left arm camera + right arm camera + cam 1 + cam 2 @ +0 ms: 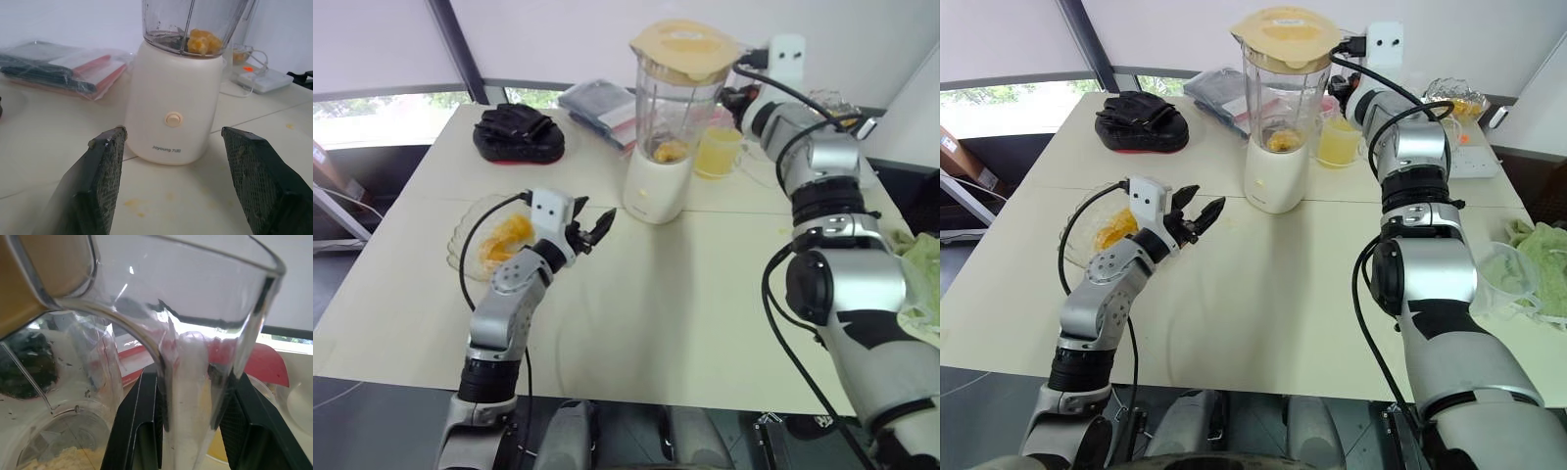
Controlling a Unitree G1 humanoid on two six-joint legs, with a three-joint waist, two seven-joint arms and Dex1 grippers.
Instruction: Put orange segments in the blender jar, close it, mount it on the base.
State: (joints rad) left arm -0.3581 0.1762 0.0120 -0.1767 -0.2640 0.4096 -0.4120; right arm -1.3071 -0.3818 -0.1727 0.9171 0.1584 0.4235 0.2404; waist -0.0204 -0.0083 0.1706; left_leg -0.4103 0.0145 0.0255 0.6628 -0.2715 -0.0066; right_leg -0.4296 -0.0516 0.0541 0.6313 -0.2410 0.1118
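The blender jar point(677, 103) is seated on the cream-white base and would stand; my right gripper should open its fingers.
The clear blender jar point(677, 103) stands mounted on the cream-white base point(654, 186), with a pale-yellow lid point(685, 44) on top. Some orange segments point(203, 41) lie at the bottom of the jar. More orange segments point(504, 240) sit in a scalloped glass bowl point(462, 235) at the left. My right gripper point(190, 382) is shut on the jar's clear side handle, one black finger on each side. My left gripper point(595, 220) hovers open and empty above the table, between the bowl and the base, pointing at the base.
A clear cup of yellow juice point(717, 152) stands just right of the base. Behind are a black glove-like bundle point(519, 132) and a plastic-wrapped packet point(602, 106). At the far right are a second glass bowl point(1454, 98), a white power strip point(1474, 157) and a green cloth point(1542, 255).
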